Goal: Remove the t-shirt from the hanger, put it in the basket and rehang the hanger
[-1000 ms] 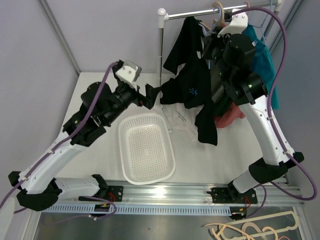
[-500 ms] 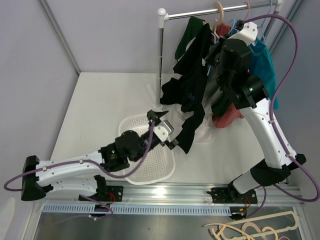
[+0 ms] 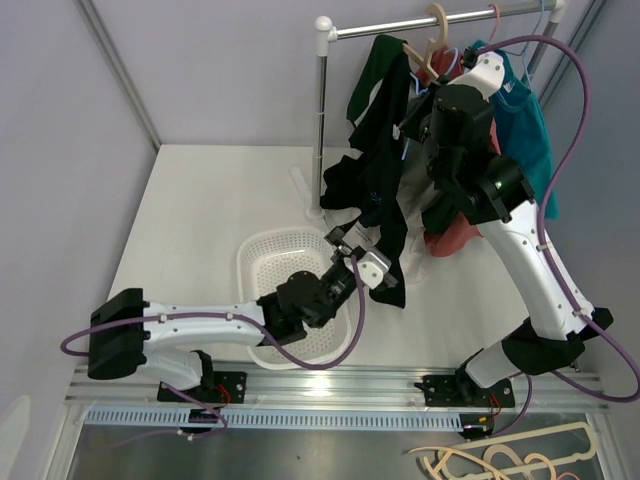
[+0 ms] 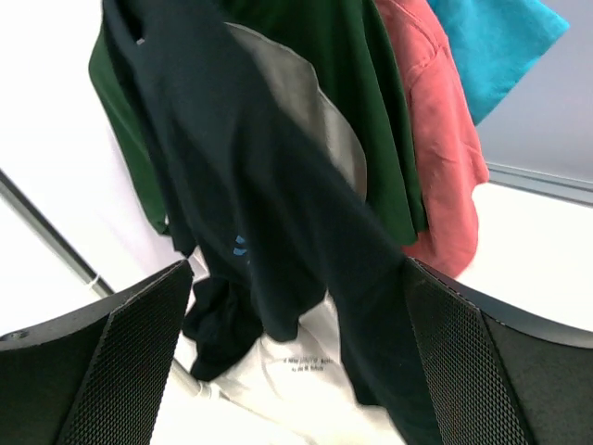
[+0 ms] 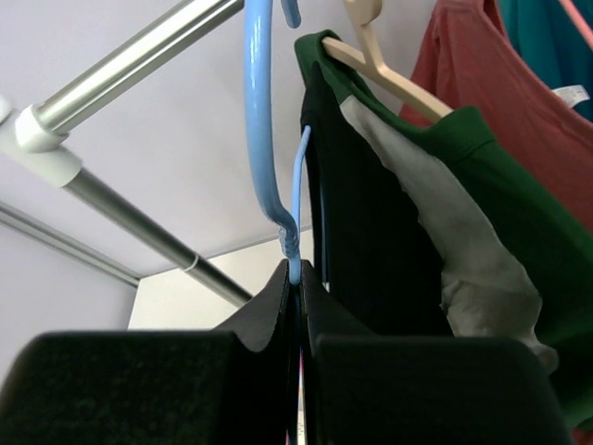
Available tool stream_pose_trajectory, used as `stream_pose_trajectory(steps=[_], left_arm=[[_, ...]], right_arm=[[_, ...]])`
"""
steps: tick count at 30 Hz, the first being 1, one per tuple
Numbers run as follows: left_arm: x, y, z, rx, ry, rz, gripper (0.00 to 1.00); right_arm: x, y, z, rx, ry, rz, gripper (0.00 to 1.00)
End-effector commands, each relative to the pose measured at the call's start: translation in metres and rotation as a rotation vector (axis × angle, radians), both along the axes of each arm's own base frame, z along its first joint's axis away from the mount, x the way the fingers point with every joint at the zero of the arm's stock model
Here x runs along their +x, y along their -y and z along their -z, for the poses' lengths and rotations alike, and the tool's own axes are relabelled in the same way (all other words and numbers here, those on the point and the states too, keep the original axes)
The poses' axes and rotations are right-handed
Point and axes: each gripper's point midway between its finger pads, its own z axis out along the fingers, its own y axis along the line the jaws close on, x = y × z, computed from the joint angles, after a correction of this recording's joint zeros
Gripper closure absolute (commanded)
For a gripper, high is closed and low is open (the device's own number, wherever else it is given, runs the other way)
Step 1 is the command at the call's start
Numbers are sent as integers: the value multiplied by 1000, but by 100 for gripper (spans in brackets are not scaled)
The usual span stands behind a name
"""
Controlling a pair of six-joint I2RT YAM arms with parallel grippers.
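The black t-shirt (image 3: 385, 170) needs to come off the hanger, so my left gripper will next grab it by the hanging fold at its bottom hem (image 3: 387, 248) and pull.
A black t-shirt (image 3: 385, 170) hangs from a blue hanger (image 5: 259, 111) up by the rack rail (image 3: 400, 25). My right gripper (image 3: 420, 100) is shut on the hanger's thin neck, as the right wrist view (image 5: 298, 273) shows, with the shirt (image 5: 371, 241) just to its right. My left gripper (image 3: 368, 262) is low, at the shirt's bottom hem. In the left wrist view it (image 4: 296, 278) is open wide, and a fold of the black shirt (image 4: 259, 185) hangs between the fingers, close to the right finger (image 4: 482, 371).
A green shirt (image 5: 519, 232) on a cream hanger (image 5: 371, 56), a red shirt (image 4: 435, 139) and a teal shirt (image 3: 525, 120) hang on the same rail. A white basket (image 3: 262, 262) lies under my left arm. A white garment (image 4: 296, 375) lies by the rack post (image 3: 320, 120).
My left gripper has come down from beside the rack post, low across the basket, to the black shirt's hem. The right gripper has lowered the hanger slightly; the shirt hangs straighter.
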Motion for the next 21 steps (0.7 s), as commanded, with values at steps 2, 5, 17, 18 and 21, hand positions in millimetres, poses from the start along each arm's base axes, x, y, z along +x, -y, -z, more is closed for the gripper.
stream_pose_trajectory(steps=[2, 5, 17, 18, 21], left_arm=[[6, 7, -45, -137, 35, -45, 0], [9, 11, -42, -150, 13, -42, 0], [17, 13, -35, -118, -77, -38, 88], [17, 12, -32, -105, -88, -37, 93], [12, 8, -37, -120, -105, -32, 99]], right_arm=[[-27, 3, -52, 115, 139, -25, 100], [-29, 2, -54, 114, 144, -33, 100], [-31, 2, -58, 109, 161, -42, 100], [-30, 2, -59, 108, 167, -40, 100], [-24, 2, -61, 84, 218, -20, 100]])
